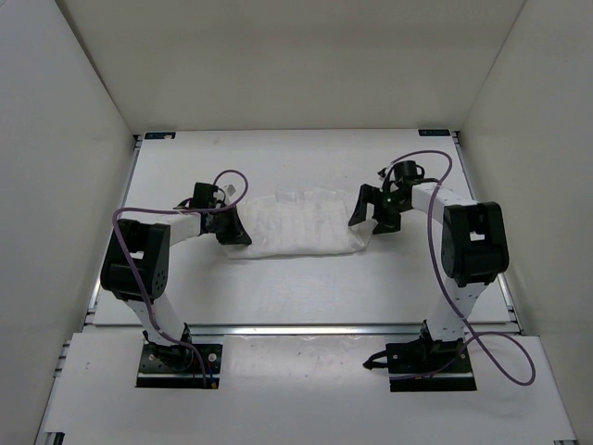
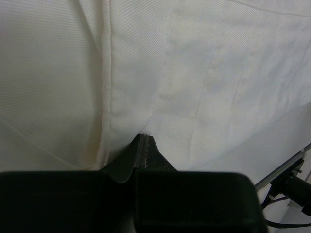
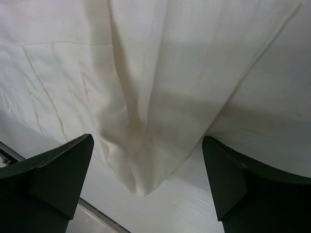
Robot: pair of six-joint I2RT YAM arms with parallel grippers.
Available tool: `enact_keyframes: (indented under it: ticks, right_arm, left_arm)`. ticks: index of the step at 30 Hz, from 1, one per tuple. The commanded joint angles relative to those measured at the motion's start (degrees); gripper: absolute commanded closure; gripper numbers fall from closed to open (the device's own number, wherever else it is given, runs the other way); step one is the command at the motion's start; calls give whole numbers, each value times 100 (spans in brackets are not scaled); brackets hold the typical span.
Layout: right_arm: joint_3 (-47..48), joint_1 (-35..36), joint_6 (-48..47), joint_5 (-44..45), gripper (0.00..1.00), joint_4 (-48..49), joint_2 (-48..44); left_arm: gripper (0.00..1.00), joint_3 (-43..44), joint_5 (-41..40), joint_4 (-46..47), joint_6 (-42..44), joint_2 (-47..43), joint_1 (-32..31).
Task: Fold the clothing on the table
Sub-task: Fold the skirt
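My right gripper grabs the clothing [image 1: 298,225] by the loose pointed corner [image 1: 365,237] next, to fold that end of the clothing over the rest.
The clothing [image 1: 298,225], a white pleated garment, lies as a wide folded band across the middle of the table [image 1: 306,287]. At its left end, my left gripper [image 1: 236,232] is low on the cloth. In the left wrist view its jaws [image 2: 143,139] are shut together with their tips against the fabric [image 2: 160,73]. My right gripper [image 1: 371,218] stands open at the garment's right end. In the right wrist view the fingers [image 3: 148,141] straddle a loose pointed corner of the fabric [image 3: 146,97] that rests on the table [image 3: 204,204], touching neither finger.
An aluminium rail [image 1: 306,329] runs along the near table edge, seen also in the right wrist view [image 3: 97,218]. White walls enclose the table on three sides. Purple cables [image 1: 445,278] loop beside both arms.
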Motion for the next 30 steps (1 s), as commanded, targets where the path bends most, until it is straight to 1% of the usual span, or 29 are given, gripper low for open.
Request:
enact_keyframes:
  ticks: [1, 3, 7, 8, 11, 14, 16, 17, 18, 20, 23, 26, 30]
  right_arm:
    - [147, 162, -145, 136, 8, 25, 211]
    - [199, 162, -92, 83, 9, 96, 255]
    - [532, 276, -162, 240, 15, -115, 500]
    - [594, 320, -180, 345, 19, -219, 527]
    - [885, 592, -373, 916, 25, -597, 720]
    - [1069, 768, -452, 1145, 36, -844, 870]
    - [1114, 856, -453, 1216, 46, -888, 975]
    - [1096, 857, -452, 1216, 59, -845, 958]
    - [1053, 874, -426, 1164, 66, -844, 967]
    - [1078, 848, -330, 1181, 99, -871, 1028]
    - [1061, 707, -338, 1260, 100, -950, 1002]
    - [886, 533, -242, 1514, 100, -854, 617]
    - [999, 294, -320, 1550, 99, -976, 220]
  left_arm:
    - [100, 173, 112, -116, 142, 36, 29]
    - [100, 173, 120, -142, 143, 62, -6]
    - [100, 217, 130, -204, 178, 115, -41]
    - [100, 182, 129, -204, 204, 115, -59]
    - [100, 252, 86, -292, 248, 124, -94]
    - [100, 226, 94, -318, 257, 133, -182]
    - [100, 208, 77, -344, 230, 141, -234]
    - [100, 217, 51, -344, 239, 124, -270]
    - [100, 217, 42, -353, 257, 159, -270]
    - [100, 208, 59, -362, 231, 177, -209]
    - [100, 235, -20, -397, 196, 159, -218]
    - [100, 287, -64, -415, 108, 238, -287]
    - [100, 279, -143, -301, -33, 291, -638]
